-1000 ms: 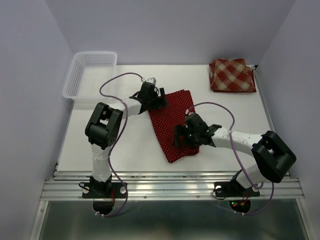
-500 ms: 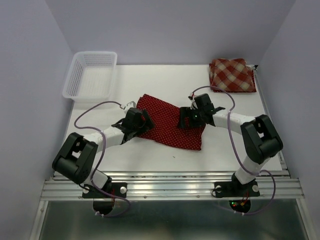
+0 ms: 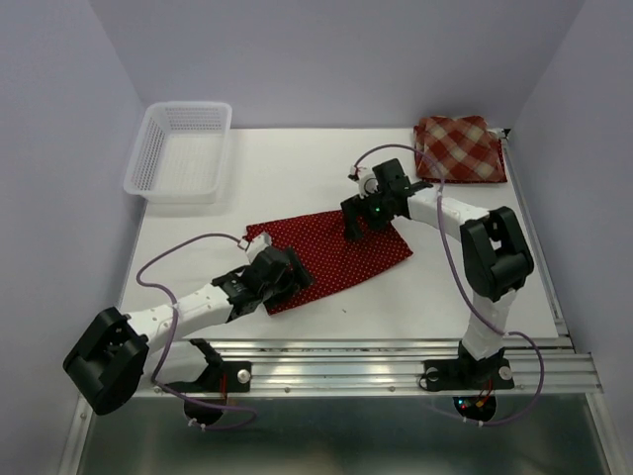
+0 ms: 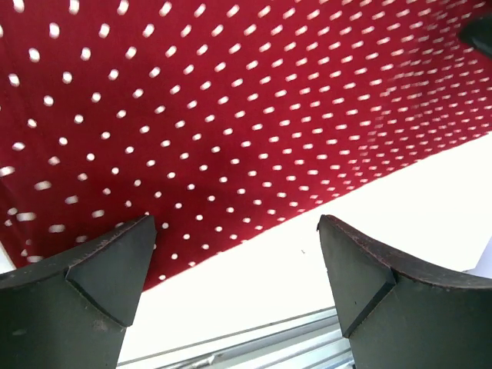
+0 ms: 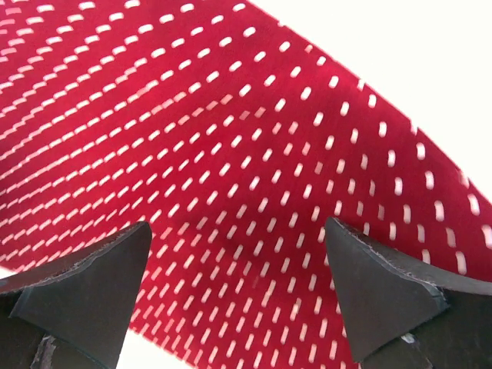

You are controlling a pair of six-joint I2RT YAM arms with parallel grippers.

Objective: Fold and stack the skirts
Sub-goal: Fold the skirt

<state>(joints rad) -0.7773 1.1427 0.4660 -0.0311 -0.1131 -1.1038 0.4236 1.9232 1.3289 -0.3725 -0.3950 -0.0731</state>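
The polka-dot skirt needs to be folded over onto its opposite end. My right gripper should next grab its end nearest the plaid skirt (image 3: 458, 148) for that.
A dark red polka-dot skirt (image 3: 336, 259) lies flat on the white table (image 3: 247, 188), slanting from near left to far right. My left gripper (image 3: 285, 278) hangs over its near-left end, jaws wide open and empty. In the left wrist view the cloth (image 4: 231, 115) has its near edge running between the fingers (image 4: 100, 277). My right gripper (image 3: 355, 224) hangs over the skirt's far edge, open and empty, with cloth (image 5: 231, 154) filling the right wrist view. A folded red-and-tan plaid skirt (image 3: 458, 148) lies at the far right corner. No second polka-dot skirt shows.
A white mesh basket (image 3: 179, 149) stands at the far left corner. The metal rail (image 3: 336, 376) along the table's near edge lies just below the left gripper, and shows in the left wrist view (image 4: 254, 338). Walls close in the table on three sides.
The polka-dot skirt has swung round from upright to a near-left to far-right slant. The left gripper moved toward the near edge and the right gripper toward the far side.
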